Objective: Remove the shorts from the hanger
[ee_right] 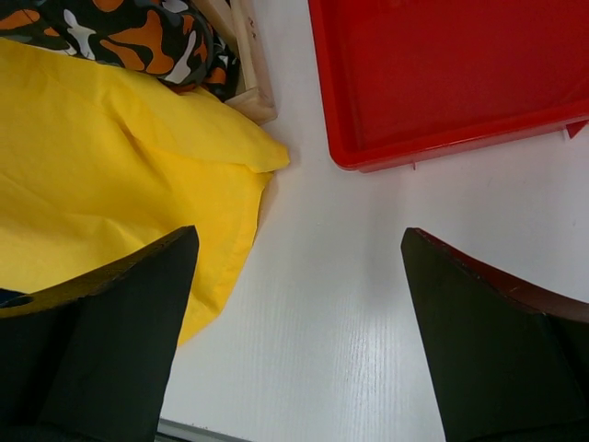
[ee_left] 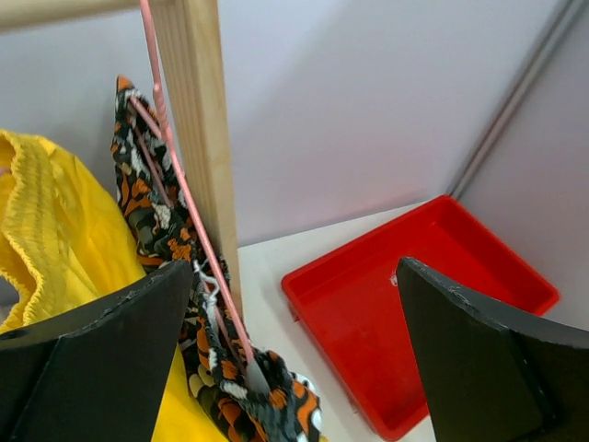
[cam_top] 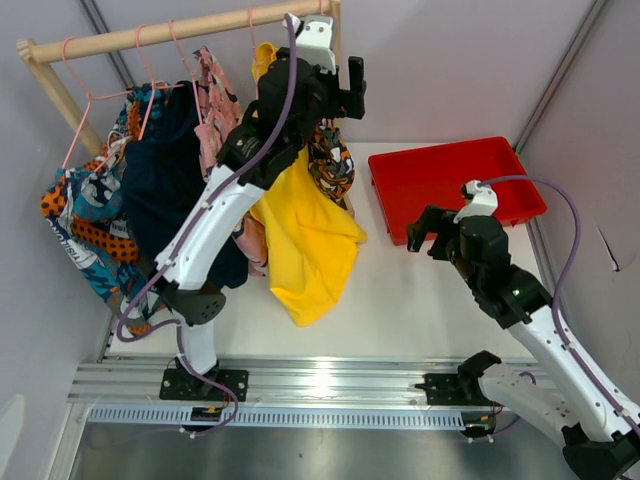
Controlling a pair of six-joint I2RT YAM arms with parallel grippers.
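Note:
The orange-black shorts [ee_left: 161, 230] should stay free to pull off, so I will next hold the pink hanger by its near sloping arm [ee_left: 202, 234] with my left gripper.
Several shorts hang on pink hangers [cam_top: 150, 75] from a wooden rail [cam_top: 150, 37]: blue-orange-white patterned shorts [cam_top: 80, 210], navy shorts [cam_top: 165, 180], pink patterned shorts [cam_top: 213, 100], yellow shorts [cam_top: 310, 240] and orange-black patterned shorts [cam_top: 332, 168]. My left gripper [cam_top: 345, 95] is raised at the rail's right end, open and empty. In the left wrist view a pink hanger [ee_left: 184, 198] carrying the orange-black shorts [ee_left: 161, 230] lies by the left finger, with the yellow shorts [ee_left: 55, 221] further left. My right gripper [cam_top: 428, 238] hovers open over the table, with the yellow shorts [ee_right: 120, 157] to its left.
A red tray [cam_top: 455, 180] sits at the back right, also visible between the left gripper's [ee_left: 294, 267] fingers as the red tray [ee_left: 414, 304]. The rack's wooden post [ee_left: 198, 120] stands right beside the hanger. Below the right gripper [ee_right: 299, 235] is bare white table [ee_right: 368, 276].

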